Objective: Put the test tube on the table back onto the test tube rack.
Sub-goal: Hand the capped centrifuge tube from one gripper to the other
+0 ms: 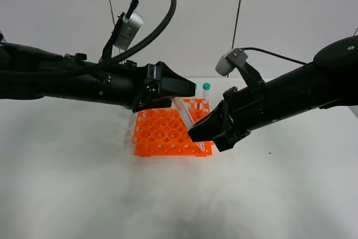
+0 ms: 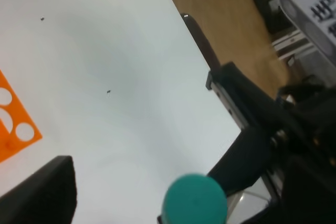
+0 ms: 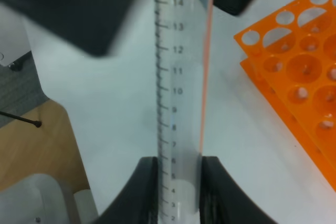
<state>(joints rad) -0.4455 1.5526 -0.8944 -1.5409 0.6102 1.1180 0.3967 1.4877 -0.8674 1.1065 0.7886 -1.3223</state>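
The tip of the test tube needs to stay free to enter the rack, so my left gripper needs to grab the test tube by its teal cap next.
The test tube hangs tilted over the right part of the orange test tube rack, tip down near the rack's front right corner. My right gripper is shut on its lower end; the right wrist view shows both fingers pressing the graduated clear tube. My left gripper stands open at the tube's upper end. Its dark fingers sit on either side of the teal cap without touching it. One left finger shows beside the cap.
Another teal-capped tube stands upright in the rack's back right corner. The rack sits on the white table, whose right edge borders a wooden floor. Both arms crowd the space above the rack.
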